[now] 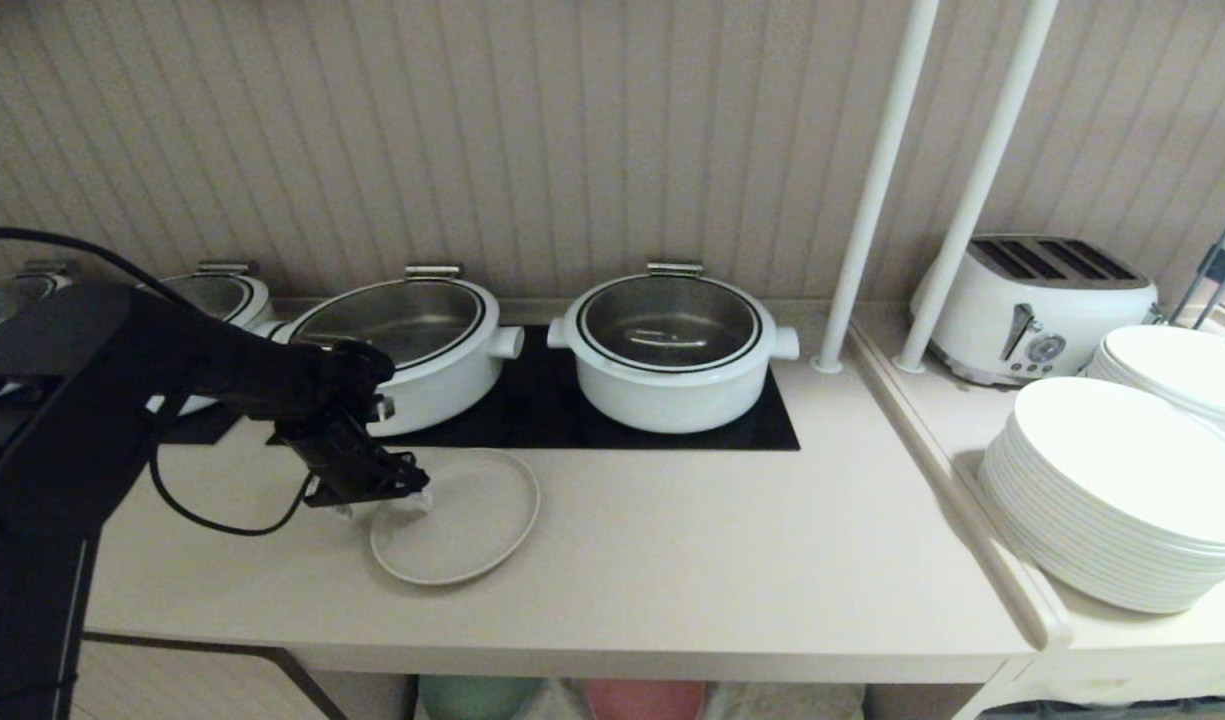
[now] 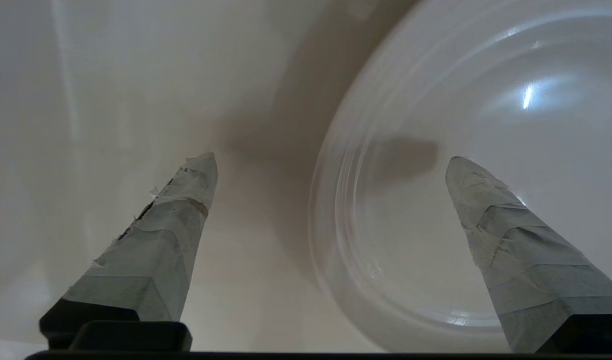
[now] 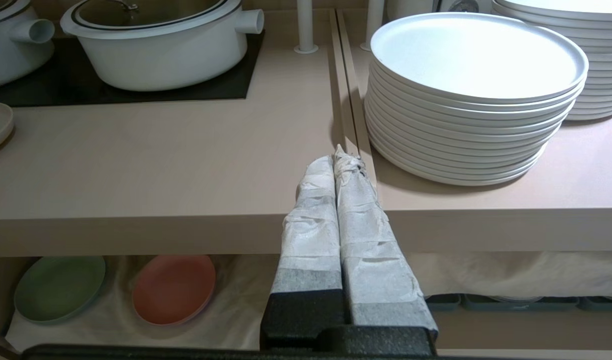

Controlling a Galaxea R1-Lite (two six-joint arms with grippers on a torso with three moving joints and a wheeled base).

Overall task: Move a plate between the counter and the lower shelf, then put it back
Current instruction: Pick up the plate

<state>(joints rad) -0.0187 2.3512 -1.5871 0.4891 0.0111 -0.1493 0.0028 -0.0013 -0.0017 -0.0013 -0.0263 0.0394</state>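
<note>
The cream plate needs to go to the lower shelf (image 1: pixel 770 701), so my left gripper will grab the plate next by its raised rim (image 1: pixel 376 551).
The cream plate (image 1: pixel 462 520) lies flat on the beige counter (image 1: pixel 692 550), in front of the black hob. My left gripper (image 1: pixel 382 507) hangs over the plate's left rim and is open. In the left wrist view one taped finger (image 2: pixel 490 220) is over the plate (image 2: pixel 485 115) and the other over bare counter (image 2: pixel 136 100), with the left gripper (image 2: pixel 330 162) holding nothing. My right gripper (image 3: pixel 338 155) is shut and empty, parked high in front of the counter edge (image 3: pixel 136 235). The lower shelf (image 3: pixel 246 300) with its white cloth shows beneath.
White pots (image 1: pixel 672 350) stand on the hob (image 1: pixel 532 410) behind the plate. A toaster (image 1: pixel 1032 310) and stacks of large white plates (image 1: pixel 1122 490) fill the right-hand top. Two white poles (image 1: pixel 872 190) rise between. A green plate (image 3: pixel 60 287) and a pink plate (image 3: pixel 173 287) lie on the shelf.
</note>
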